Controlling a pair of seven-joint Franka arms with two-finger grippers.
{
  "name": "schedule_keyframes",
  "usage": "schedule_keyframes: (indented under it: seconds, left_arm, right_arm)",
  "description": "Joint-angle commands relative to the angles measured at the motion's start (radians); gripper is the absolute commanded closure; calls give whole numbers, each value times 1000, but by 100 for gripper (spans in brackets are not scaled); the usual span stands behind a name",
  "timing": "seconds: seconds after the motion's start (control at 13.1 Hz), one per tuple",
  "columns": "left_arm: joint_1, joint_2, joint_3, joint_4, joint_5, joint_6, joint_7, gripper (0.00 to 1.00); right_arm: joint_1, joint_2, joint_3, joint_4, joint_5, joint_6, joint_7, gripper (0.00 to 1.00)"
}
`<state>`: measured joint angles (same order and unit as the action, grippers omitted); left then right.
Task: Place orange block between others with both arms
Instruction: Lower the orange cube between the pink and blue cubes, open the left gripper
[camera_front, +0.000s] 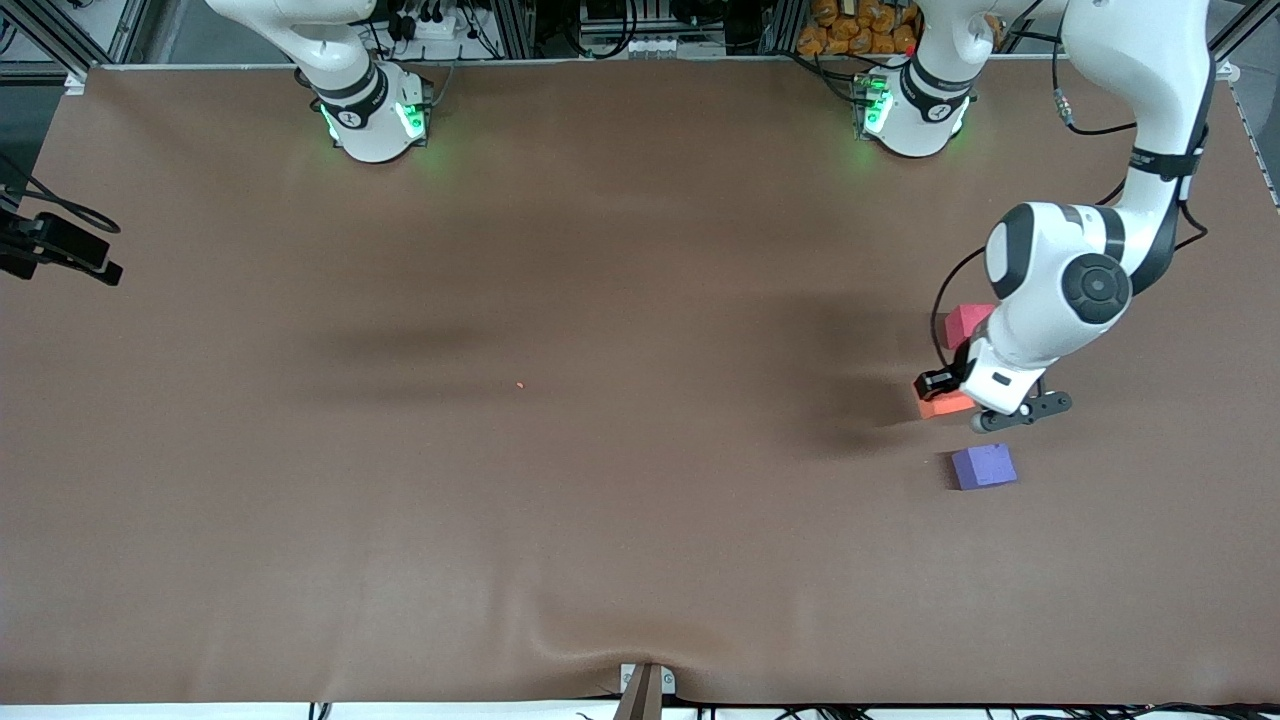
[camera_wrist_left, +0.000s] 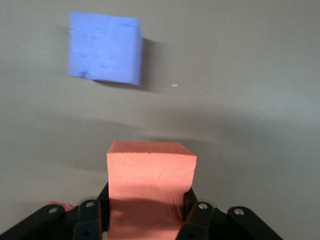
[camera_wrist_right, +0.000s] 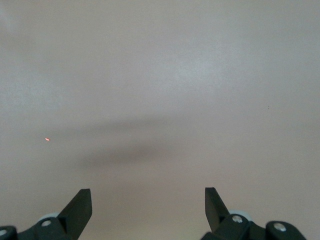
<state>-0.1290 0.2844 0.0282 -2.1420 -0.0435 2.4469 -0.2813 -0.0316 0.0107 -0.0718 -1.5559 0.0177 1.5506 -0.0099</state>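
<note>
The orange block (camera_front: 944, 405) hangs out of line with the blue cube, so it is too early to open. My left gripper should first lower the block about 7 cm and move it about 6 cm across, into line with the cube.
My left gripper (camera_front: 952, 398) is shut on the orange block (camera_front: 944, 405) (camera_wrist_left: 150, 182), with one finger on each side of it. The block sits low over the stretch of table between the pinkish-red cube (camera_front: 967, 322) and the purple-blue cube (camera_front: 984, 466) (camera_wrist_left: 105, 47). I cannot tell whether it touches the cloth. The purple-blue cube lies nearest the front camera. My right gripper (camera_wrist_right: 148, 200) is open over bare table with nothing between its fingers (camera_wrist_right: 80, 206). It shows at the left edge of the front view.
A brown cloth (camera_front: 600, 500) covers the table and wrinkles at its near edge (camera_front: 640, 650). A tiny red speck (camera_front: 519, 385) (camera_wrist_right: 47, 139) lies mid-table. My right gripper juts in at the right arm's end.
</note>
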Motion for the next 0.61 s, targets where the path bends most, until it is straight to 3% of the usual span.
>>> schedule_keyframes:
  seconds: [0.0, 0.53]
  left_arm:
    - [57, -30, -13, -96, -6, 98, 143, 100]
    - [141, 31, -19, -111, -16, 167, 336, 100]
  right_arm:
    - [12, 0, 6, -3, -7, 8, 10, 0]
    - [10, 0, 6, -1, -7, 13, 10, 0]
